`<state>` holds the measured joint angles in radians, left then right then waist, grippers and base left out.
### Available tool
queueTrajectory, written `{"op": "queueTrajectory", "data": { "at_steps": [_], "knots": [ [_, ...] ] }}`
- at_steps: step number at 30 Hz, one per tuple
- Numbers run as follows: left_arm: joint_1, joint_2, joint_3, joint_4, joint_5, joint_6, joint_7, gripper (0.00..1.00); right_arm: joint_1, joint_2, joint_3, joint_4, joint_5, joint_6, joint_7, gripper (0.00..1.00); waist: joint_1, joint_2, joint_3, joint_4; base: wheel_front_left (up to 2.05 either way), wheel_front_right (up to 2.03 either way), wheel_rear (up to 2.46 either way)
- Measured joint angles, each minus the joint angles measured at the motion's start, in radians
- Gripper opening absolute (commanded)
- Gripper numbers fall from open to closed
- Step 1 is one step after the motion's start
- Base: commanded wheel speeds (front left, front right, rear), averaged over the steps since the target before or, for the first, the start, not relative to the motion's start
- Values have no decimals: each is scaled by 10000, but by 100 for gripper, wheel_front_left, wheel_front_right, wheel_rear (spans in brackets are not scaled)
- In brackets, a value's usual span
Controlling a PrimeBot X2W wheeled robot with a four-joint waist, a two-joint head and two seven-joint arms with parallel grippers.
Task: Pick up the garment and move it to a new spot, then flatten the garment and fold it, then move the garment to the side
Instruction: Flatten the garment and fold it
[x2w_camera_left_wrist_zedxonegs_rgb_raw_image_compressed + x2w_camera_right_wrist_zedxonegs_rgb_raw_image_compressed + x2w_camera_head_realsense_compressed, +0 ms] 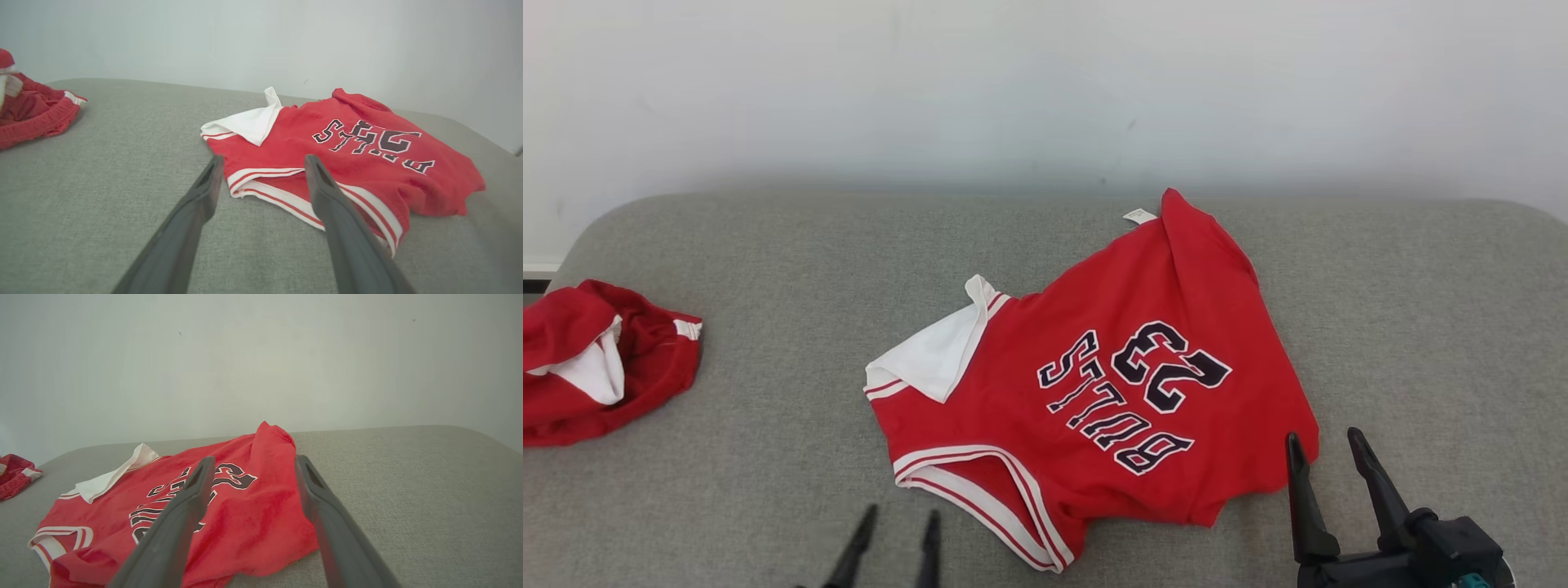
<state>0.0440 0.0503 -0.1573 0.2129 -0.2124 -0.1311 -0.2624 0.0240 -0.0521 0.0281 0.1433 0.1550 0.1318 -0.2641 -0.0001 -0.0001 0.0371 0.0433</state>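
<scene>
The left gripper should next grip that white striped trim (922, 461) to pull the garment's near edge across the cushion, as the trim stands up in an open loop while the red body (1013, 392) lies rumpled.
The garment (1111, 384) is a red jersey with white trim and dark "BULLS 23" lettering. It lies rumpled on the grey cushion (768, 269), one white flap turned over at its left edge. In the left wrist view the garment (359, 151) lies just beyond my fingers, and in the right wrist view the garment (229, 514) lies under and ahead of them. My left gripper (897, 521) is open near the front edge, just left of the trimmed corner. My right gripper (1327, 445) is open at the garment's right front corner. Nothing is held.
A second red and white cloth bundle (596, 363) sits crumpled at the cushion's far left edge; it shows again as a cloth bundle (32, 110) at the left of the left wrist view. A pale wall (1045, 90) rises behind the cushion.
</scene>
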Motion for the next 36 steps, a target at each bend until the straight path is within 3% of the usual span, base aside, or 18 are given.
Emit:
{"op": "queueTrajectory", "data": {
  "at_steps": [11, 24, 25, 26, 27, 28, 36],
  "knots": [
    [-610, 67, -2589, 1204, -238, -2, -2, 100, -233, 8, 251, 111, 201, 0, 0, 100, 1, 1, 141, -433, 0, 0, 0],
    [-2209, 61, -3323, 3858, -449, -4, 0, 100, -452, 12, 470, 318, 324, 0, 0, 100, 2, 2, 614, -1119, 0, 0, 0],
    [-2317, 67, -3398, 4042, -481, -4, 0, 97, -451, 10, 472, 332, 362, 0, 0, 100, 2, 1, 648, -1160, 0, 0, 0],
    [-2424, 54, -3421, 4153, -598, -4, 0, 42, -455, 10, 476, 326, 364, 0, 0, 100, 2, 1, 676, -1193, 0, 0, 0],
    [-2530, 54, -3428, 4205, -706, -4, 0, 16, -458, 10, 479, 320, 368, 0, 0, 100, 2, 2, 703, -1219, 0, 0, 0],
    [-2592, 42, -3325, 4146, -786, -4, 0, 0, -458, 12, 468, 316, 370, 0, 0, 100, 2, 1, 722, -1238, 0, 0, 0],
    [-2330, 324, -3001, 3095, -1129, -4, 0, 0, -318, 12, 286, 378, 548, 0, 0, 100, 2, 2, 583, -933, 0, 0, 0]
  ]
}}
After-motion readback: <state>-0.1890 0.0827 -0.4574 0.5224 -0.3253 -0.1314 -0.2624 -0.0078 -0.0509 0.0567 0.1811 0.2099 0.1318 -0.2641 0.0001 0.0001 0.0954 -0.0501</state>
